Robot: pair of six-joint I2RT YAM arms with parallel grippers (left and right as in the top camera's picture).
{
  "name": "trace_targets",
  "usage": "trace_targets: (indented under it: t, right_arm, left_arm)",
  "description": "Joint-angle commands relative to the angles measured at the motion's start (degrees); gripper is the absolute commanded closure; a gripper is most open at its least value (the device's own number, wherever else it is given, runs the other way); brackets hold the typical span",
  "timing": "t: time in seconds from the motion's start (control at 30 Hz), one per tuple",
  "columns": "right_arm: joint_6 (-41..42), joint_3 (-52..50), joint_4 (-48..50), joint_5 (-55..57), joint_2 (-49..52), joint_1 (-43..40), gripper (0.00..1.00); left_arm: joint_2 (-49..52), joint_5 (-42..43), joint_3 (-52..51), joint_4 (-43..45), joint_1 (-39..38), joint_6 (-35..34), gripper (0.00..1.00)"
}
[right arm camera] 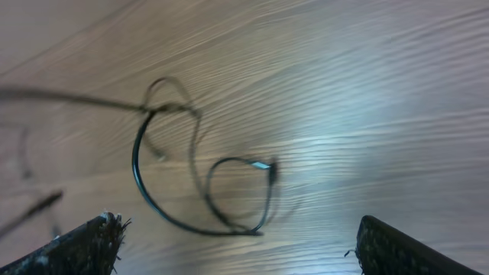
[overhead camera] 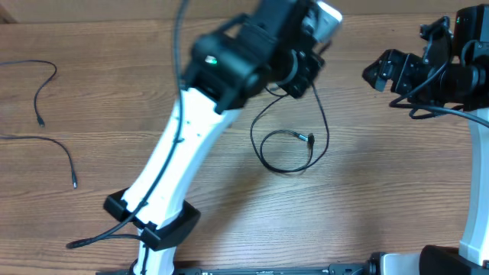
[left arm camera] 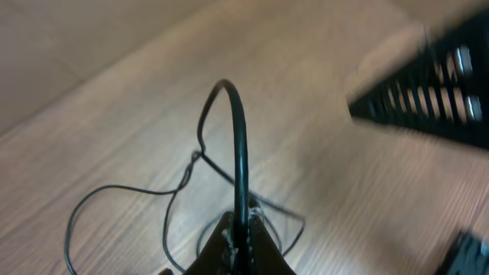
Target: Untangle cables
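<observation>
The plug should stay free to untangle the cables, so the robot's right hand should grab the loop's outer piece of cable [overhead camera: 327, 130], away from the silvery plug [overhead camera: 309, 138].
A thin black cable [overhead camera: 289, 153] lies in a loop on the wooden table at the middle, with its silvery plug [overhead camera: 309, 138] inside the loop. One strand rises to my left gripper [overhead camera: 302, 78], which is shut on the cable [left arm camera: 241, 145] and holds it above the table. The loop also shows in the right wrist view [right arm camera: 200, 191], with the plug [right arm camera: 262, 164]. My right gripper [right arm camera: 237, 244] is open and empty, above and to the right of the loop; it also shows in the overhead view [overhead camera: 378, 72]. Two more thin cables [overhead camera: 42, 92] [overhead camera: 57, 153] lie apart at the far left.
A thicker black wire [overhead camera: 92, 241] runs from the left arm's base at the bottom left. The left arm [overhead camera: 176, 153] crosses the table diagonally. The right arm's dark gripper shows blurred in the left wrist view [left arm camera: 428, 84].
</observation>
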Motion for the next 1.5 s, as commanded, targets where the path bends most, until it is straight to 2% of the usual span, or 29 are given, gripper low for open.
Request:
trace_targets:
  t: [0.0,0.17,0.43,0.77,0.97,1.03,1.17,1.3,1.33,1.47]
  right_arm:
    - [-5.55,1.09,0.11,-11.13,0.52,0.85,0.04]
    - [-7.89,-2.56,2.49,-13.38,0.61,4.52,0.01]
    - [-8.20,-10.29,12.41,-12.26,0.66,14.10,0.01]
    - [-4.98,-23.02,25.38,-7.30,0.72,17.73,0.22]
    - [-5.01,-28.61,30.21,-7.28,0.81,18.93,0.25]
    - [-4.98,-28.61,30.34,-7.28,0.81,19.10,0.33]
    - [-4.98,-28.61,30.64,-7.26,0.81,19.12,0.69]
    - [-4.76,-28.61,30.67,-6.93,0.81,19.06,0.93]
    - [-3.69,-28.61,30.67,-5.95,0.81,18.99,0.96]
    - [4.26,-28.72,30.18,4.39,0.81,18.97,0.96]
  left_arm:
    - [-3.21,2.75,3.65,0.92,3.17,-3.26,0.96]
    - [-5.03,2.82,4.13,0.85,5.99,-3.82,0.96]
    - [-5.14,2.78,4.13,0.13,6.14,-3.82,0.96]
    - [-5.42,2.80,4.13,-0.02,6.71,-4.02,0.96]
    - [-7.08,2.80,4.13,0.00,8.09,-4.22,0.96]
    - [-7.76,2.80,4.13,0.00,8.57,-4.22,0.96]
    - [-9.88,2.73,4.13,0.22,10.01,-4.22,0.96]
    - [-13.40,2.80,4.13,0.59,12.90,-5.60,0.96]
    - [-14.45,2.75,4.13,0.68,13.77,-6.12,0.96]
    - [-19.56,2.56,4.13,1.25,17.38,-6.60,0.96]
